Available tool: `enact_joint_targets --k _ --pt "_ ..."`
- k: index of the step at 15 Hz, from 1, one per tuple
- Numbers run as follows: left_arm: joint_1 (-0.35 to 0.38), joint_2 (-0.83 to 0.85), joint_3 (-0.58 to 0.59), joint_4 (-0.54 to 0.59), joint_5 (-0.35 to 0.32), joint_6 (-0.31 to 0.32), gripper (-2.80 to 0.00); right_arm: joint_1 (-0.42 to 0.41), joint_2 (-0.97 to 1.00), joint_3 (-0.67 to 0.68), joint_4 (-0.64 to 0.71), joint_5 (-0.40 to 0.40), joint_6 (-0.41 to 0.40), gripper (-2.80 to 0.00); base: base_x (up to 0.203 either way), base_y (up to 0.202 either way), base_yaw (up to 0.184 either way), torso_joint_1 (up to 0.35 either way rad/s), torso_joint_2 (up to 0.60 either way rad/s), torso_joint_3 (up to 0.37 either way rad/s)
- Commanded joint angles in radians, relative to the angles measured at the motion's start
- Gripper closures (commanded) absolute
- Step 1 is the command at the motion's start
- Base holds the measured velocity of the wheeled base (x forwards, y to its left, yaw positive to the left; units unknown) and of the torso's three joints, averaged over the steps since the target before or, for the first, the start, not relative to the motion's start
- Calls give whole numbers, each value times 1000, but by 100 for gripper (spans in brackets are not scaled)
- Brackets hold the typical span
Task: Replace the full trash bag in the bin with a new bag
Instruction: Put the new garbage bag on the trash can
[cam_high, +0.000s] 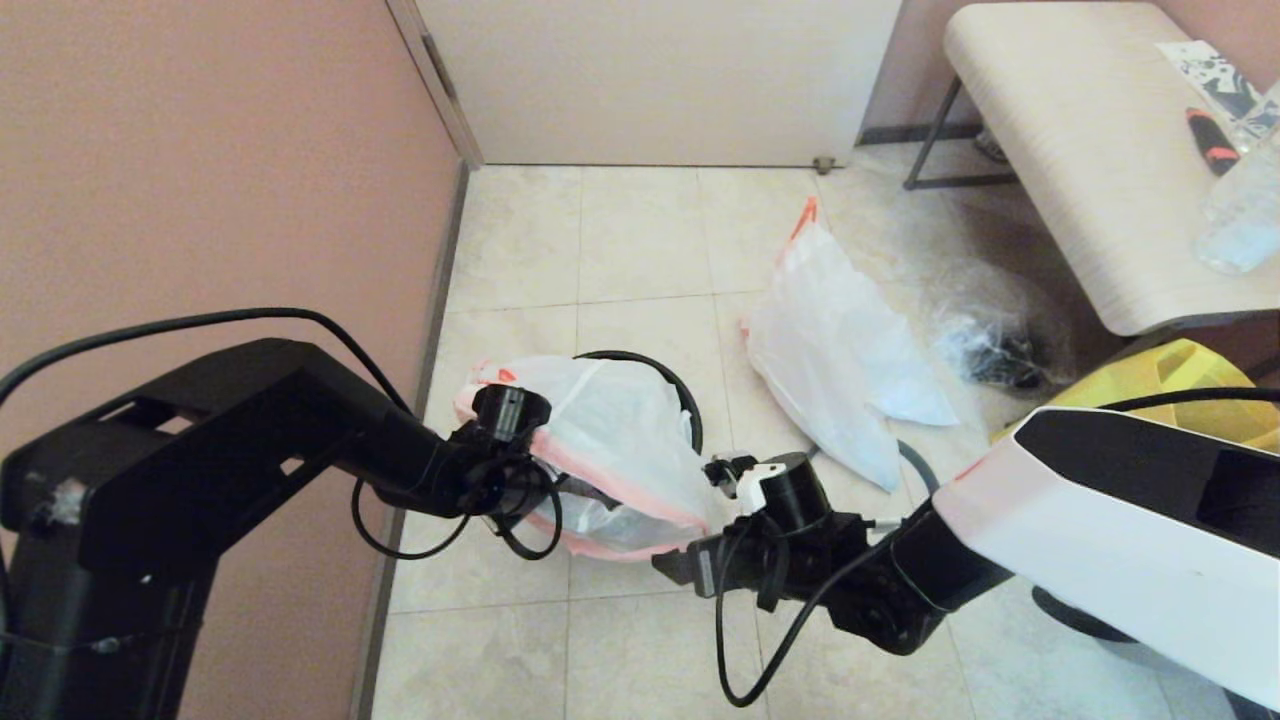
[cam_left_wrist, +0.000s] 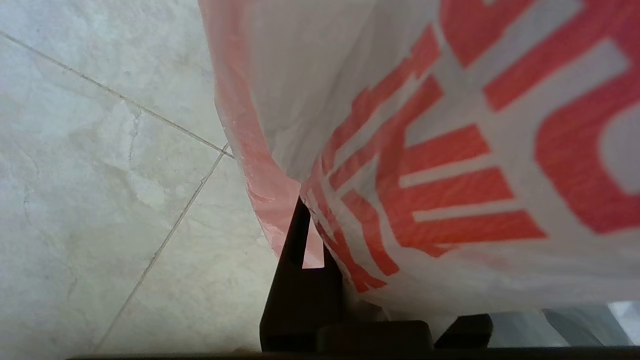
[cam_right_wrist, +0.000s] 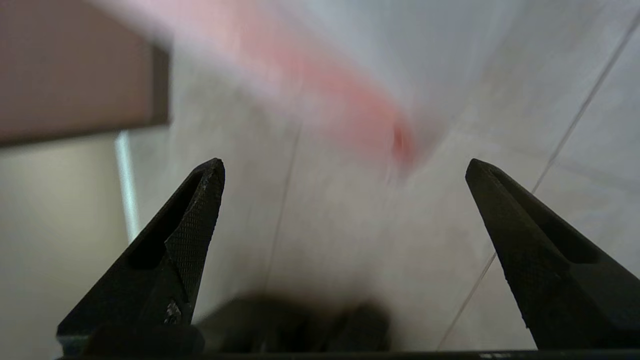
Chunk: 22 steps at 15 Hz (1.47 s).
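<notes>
My right gripper's fingers don't reach the new bag's pink corner (cam_high: 701, 524) yet. My right gripper needs to go forward before it closes on the new bag (cam_high: 620, 430).
The black bin (cam_high: 662, 369) stands on the tiled floor, with only its far rim showing. The new bag (cam_high: 620, 430), white with pinkish edges, is draped across its mouth. My left gripper (cam_high: 520, 420) is at the bag's left side, shut on its pink-edged rim (cam_left_wrist: 260, 165). In the left wrist view one finger (cam_left_wrist: 300, 250) shows, and the other is hidden under the red-printed film (cam_left_wrist: 450, 175). At the bag's near right edge my right gripper (cam_high: 725, 470) is open and holds nothing (cam_right_wrist: 342, 167). The full trash bag (cam_high: 830, 370) lies on the floor to the bin's right.
A pink wall (cam_high: 200, 180) runs close along the left. A clear film bag with dark items (cam_high: 990, 345) and a yellow bag (cam_high: 1170, 375) lie at the right, below a pale table (cam_high: 1100, 160). A closed door (cam_high: 660, 70) is ahead.
</notes>
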Motion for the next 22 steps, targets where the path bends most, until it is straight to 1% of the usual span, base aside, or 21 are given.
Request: enact_joint_targets --k 1,2,3,7,10,12,14,16,17,18,19,20,21,22 --pt "-1 16 -15 0 2 -5 0 5 -70 91 -5 47 -2 -280 0 0 0 0 0 0" --pt "-1 16 -15 0 2 -5 0 15 -86 117 -5 60 -8 -280 0 0 0 0 0 0" --pt "-1 17 -17 0 2 -5 0 23 -88 113 -7 63 -23 0 0 0 0 0 0 0" --pt "-2 21 -17 -1 2 -5 0 77 -67 41 -1 45 -25 0 0 0 0 0 0 0" --pt "-1 21 -15 0 0 -5 0 92 34 -74 5 -61 -42 0 0 0 0 0 0 0" --pt "-1 18 -13 0 0 -5 0 83 97 -159 39 -97 -62 0 0 0 0 0 0 0" --pt "-1 15 -9 1 -3 -5 0 53 166 -243 56 -150 -89 0 0 0 0 0 0 0" --pt "-3 0 7 3 -5 -6 0 16 194 -284 60 -187 -115 0 0 0 0 0 0 0" --pt "-6 -21 32 3 -19 -5 0 0 203 -306 60 -209 -117 0 0 0 0 0 0 0" --pt "-15 -52 71 6 -54 -4 0 -18 213 -333 60 -241 -119 0 0 0 0 0 0 0" --pt "-28 -81 119 14 -108 13 0 -37 218 -357 60 -266 -120 0 0 0 0 0 0 0" --pt "-37 -96 152 23 -137 43 0 -46 214 -364 60 -278 -120 0 0 0 0 0 0 0" --pt "-45 -102 176 38 -146 75 0 -48 204 -363 60 -296 -119 0 0 0 0 0 0 0" --pt "-52 -104 187 77 -148 93 0 -48 194 -363 60 -335 -119 0 0 0 0 0 0 0"
